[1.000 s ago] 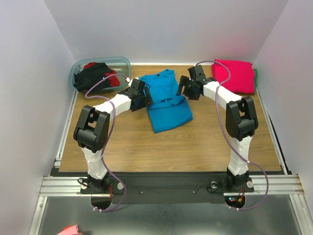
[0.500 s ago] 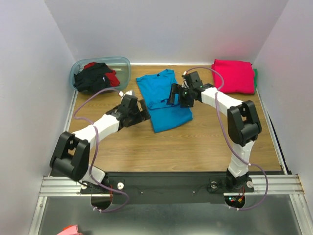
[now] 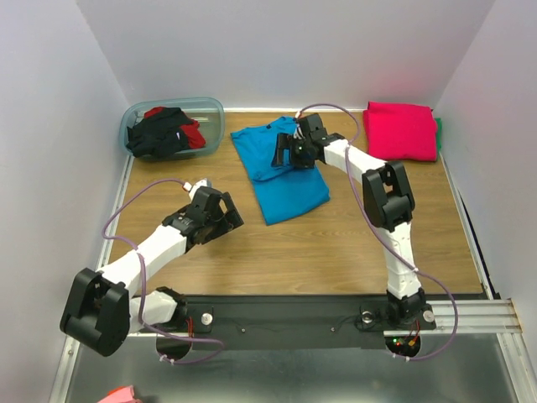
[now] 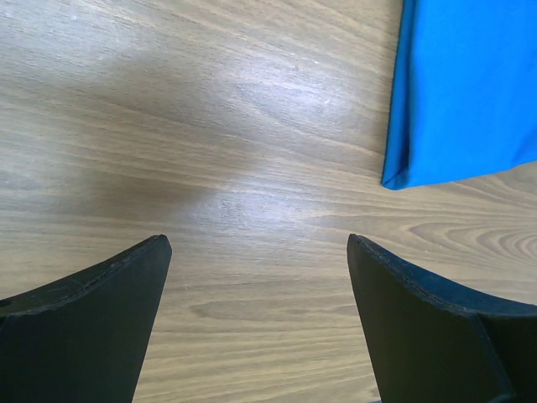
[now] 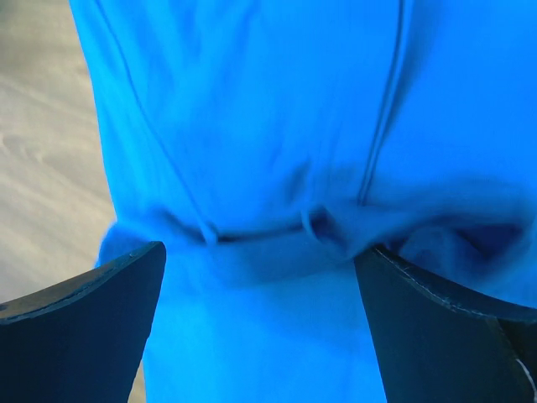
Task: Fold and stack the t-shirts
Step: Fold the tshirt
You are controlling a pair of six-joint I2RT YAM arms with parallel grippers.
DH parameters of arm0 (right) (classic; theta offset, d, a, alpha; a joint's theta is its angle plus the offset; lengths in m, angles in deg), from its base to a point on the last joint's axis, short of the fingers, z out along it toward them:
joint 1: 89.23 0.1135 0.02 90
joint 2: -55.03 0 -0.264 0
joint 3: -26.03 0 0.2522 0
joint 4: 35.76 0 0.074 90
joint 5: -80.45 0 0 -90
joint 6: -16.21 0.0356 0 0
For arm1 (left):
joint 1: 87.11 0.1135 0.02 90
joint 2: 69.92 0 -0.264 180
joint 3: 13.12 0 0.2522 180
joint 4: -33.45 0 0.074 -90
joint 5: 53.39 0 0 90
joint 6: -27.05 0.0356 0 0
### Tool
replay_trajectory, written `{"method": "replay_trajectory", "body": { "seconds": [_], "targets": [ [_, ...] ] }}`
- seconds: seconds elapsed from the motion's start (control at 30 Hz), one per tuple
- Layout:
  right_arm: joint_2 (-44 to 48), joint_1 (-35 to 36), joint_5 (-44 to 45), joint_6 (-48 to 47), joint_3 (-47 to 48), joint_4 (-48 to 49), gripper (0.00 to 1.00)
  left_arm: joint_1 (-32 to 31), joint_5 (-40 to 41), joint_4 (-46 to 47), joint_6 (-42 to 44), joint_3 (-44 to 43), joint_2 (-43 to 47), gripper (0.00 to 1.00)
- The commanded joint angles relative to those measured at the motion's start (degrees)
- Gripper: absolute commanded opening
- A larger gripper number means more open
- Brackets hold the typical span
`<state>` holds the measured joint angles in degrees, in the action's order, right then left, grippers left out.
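The turquoise-blue t-shirt (image 3: pixel 281 176) is to be folded over next. My right gripper will grab it by one near-edge corner (image 3: pixel 326 198) and leave the t-shirt's other corner for my left gripper.
The turquoise-blue t-shirt (image 3: pixel 281 176) lies partly folded on the table's middle back; its corner shows in the left wrist view (image 4: pixel 470 92). My right gripper (image 3: pixel 288 153) hovers open over the shirt's upper part, jaws wide above a cloth ridge (image 5: pixel 277 243). My left gripper (image 3: pixel 225 214) is open and empty over bare wood, left of the shirt's near corner. A folded magenta-pink t-shirt (image 3: pixel 401 130) lies at the back right. Black and red t-shirts (image 3: pixel 164 130) sit bunched in the tub.
The translucent blue-grey plastic tub (image 3: pixel 211 109) stands at the back left corner. A green edge (image 3: pixel 438 130) shows under the pink shirt's right side. White walls close in the table on three sides. Bare wood (image 3: pixel 336 243) spans the front.
My left arm has pulled back toward the front left, away from the blue shirt. My right gripper has moved left over the shirt's upper part.
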<state>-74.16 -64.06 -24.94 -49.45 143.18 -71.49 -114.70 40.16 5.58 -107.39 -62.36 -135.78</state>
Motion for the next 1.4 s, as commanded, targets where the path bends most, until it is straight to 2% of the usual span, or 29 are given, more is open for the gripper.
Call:
{"method": "replay_trajectory", "body": {
  "seconds": [0.0, 0.13, 0.3, 0.4, 0.53, 0.57, 0.7, 0.83, 1.0, 1.13, 1.17, 1.3, 1.37],
  "targets": [
    [-3.08, -0.12, 3.0, -2.01, 8.46, 2.55, 1.0, 0.08, 1.98, -1.09, -0.82, -0.2, 2.76, 0.98],
    [-8.35, -0.21, 3.71, -1.93, 16.3, 2.47, 1.0, 0.08, 1.55, -0.75, -0.91, -0.2, 3.11, 0.98],
    [-5.13, -0.12, 6.16, -4.21, 19.13, 2.47, 1.0, 0.08, -0.64, 0.74, -0.64, -0.2, 2.5, 0.98],
    [2.4, -0.21, 10.38, -5.44, 11.95, 2.47, 1.0, 0.0, -3.19, 4.08, -0.55, 0.33, 1.97, 0.98],
    [14.55, -1.34, 16.96, -1.59, -4.48, 2.38, 1.0, -0.62, -8.99, 11.45, -0.82, 0.94, 0.22, 0.98],
    [17.01, -1.87, 17.5, -0.18, -12.43, 2.46, 1.0, -0.97, -9.7, 12.52, -0.9, 0.86, -0.31, 0.98],
    [28.61, -4.16, 21.19, 3.96, -29.42, 2.47, 1.0, -3.42, -9.1, 13.84, -1.08, -1.34, -6.88, 0.98],
    [32.15, -4.95, 19.72, 5.1, -37.9, 2.55, 0.98, -4.4, -10.4, 16.82, -1.08, -4.15, -13.49, 0.98],
    [30.49, -6.88, 18.21, 7.3, -41.25, 2.9, 0.87, -5.63, -11.2, 19.99, -2.4, -6.35, -18.41, 0.98],
    [27.85, -8.11, 15.67, 8.62, -41.43, 5.8, 0.77, -5.98, -10.85, 20.35, -2.49, -8.19, -21.75, 0.88],
    [26.8, -8.29, 14.1, 8.71, -41.34, 6.59, 0.75, -6.33, -10.76, 20.26, -2.4, -8.72, -22.81, 0.81],
    [25.3, -8.38, 11.97, 8.71, -41.78, 7.82, 0.69, -7.65, -9.97, 20.17, -2.57, -9.34, -25.35, 0.68],
    [25.39, -8.38, 11.71, 8.88, -42.39, 8.0, 0.64, -7.91, -9.36, 19.13, -2.84, -9.51, -26.59, 0.65]
  ]
}}
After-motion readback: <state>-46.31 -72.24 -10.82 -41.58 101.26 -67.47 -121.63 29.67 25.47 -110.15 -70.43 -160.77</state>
